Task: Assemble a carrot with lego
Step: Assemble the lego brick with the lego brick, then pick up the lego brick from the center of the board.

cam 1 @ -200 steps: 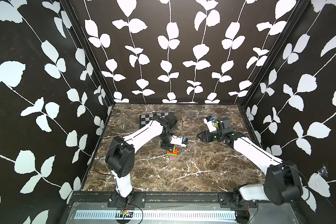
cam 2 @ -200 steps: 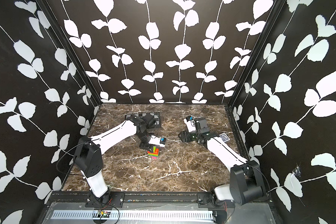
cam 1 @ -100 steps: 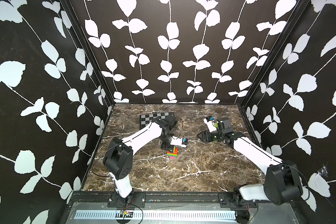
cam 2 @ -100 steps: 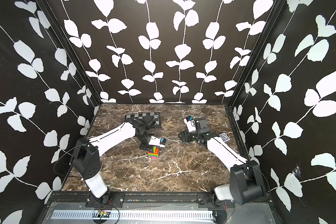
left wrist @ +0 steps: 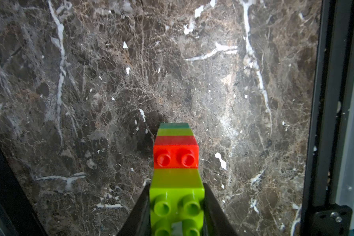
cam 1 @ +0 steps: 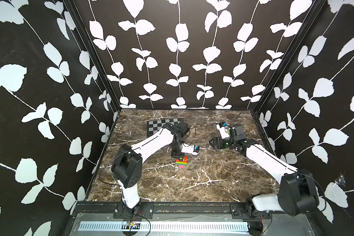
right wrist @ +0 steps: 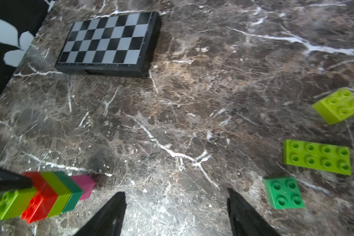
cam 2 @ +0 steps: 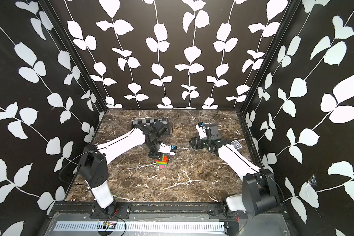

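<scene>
My left gripper is holding the lime brick with its lower edge flush on the red brick (cam 1: 184,158) (left wrist: 176,158), beside the red brick's exposed studs. It is ready to release the lime brick.
The lego tower (cam 1: 182,162) (cam 2: 161,162) is a stack of bricks with lime, red, lime, dark green and pink bands. My left gripper (left wrist: 176,196) (cam 1: 177,156) is shut on its lime studded top brick, and the lego tower points down at the marble. Its pink tip (right wrist: 84,187) is low by the table and hidden in the left wrist view. My right gripper (right wrist: 176,196) (cam 1: 213,143) stands open and empty to the lego tower's right, apart from it. Loose lego lies by it: a green square brick (right wrist: 283,192), a long lime brick (right wrist: 317,157) and a lime square brick (right wrist: 338,105).
A chequered board (cam 1: 159,127) (right wrist: 108,43) lies at the back left, partly under my left arm. A dark playing card (cam 2: 236,145) lies near the right wall. Black leaf-patterned walls enclose the marble table (cam 1: 192,183) on three sides.
</scene>
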`<state>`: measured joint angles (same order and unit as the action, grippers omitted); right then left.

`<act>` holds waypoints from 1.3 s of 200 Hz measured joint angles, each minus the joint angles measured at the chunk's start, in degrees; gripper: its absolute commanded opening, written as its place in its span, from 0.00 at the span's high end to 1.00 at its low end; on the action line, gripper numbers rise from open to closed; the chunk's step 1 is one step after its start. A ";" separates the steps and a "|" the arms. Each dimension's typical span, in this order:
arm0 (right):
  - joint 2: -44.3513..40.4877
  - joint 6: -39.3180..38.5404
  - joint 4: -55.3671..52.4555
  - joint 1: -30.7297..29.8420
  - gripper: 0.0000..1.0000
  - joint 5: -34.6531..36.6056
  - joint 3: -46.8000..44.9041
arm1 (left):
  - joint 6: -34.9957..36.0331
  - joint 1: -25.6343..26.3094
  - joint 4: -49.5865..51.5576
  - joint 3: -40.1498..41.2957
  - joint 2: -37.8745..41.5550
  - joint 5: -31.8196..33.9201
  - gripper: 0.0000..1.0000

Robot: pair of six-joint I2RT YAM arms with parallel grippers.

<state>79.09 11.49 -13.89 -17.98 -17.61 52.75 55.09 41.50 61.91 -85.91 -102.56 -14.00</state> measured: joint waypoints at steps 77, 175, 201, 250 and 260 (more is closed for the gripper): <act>0.35 3.58 1.90 0.28 0.18 5.18 0.00 | -1.77 0.00 1.46 -1.60 -0.17 -1.44 0.55; 15.06 11.28 0.33 9.73 0.15 15.89 6.64 | -10.16 0.00 -7.50 0.55 12.79 -12.96 0.49; 21.68 15.13 -0.31 12.70 0.15 17.49 9.81 | -14.32 0.00 -12.68 1.77 16.74 -15.78 0.49; 28.70 20.11 -0.57 13.60 0.20 16.39 13.51 | -17.77 0.00 -17.20 4.44 17.99 -16.57 0.49; 29.57 20.70 -0.46 13.40 0.22 15.87 14.64 | -17.92 0.00 -17.29 4.85 17.99 -16.55 0.49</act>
<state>108.66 32.18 -14.35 -4.58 -1.74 67.40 37.17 41.50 44.62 -81.06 -84.58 -30.55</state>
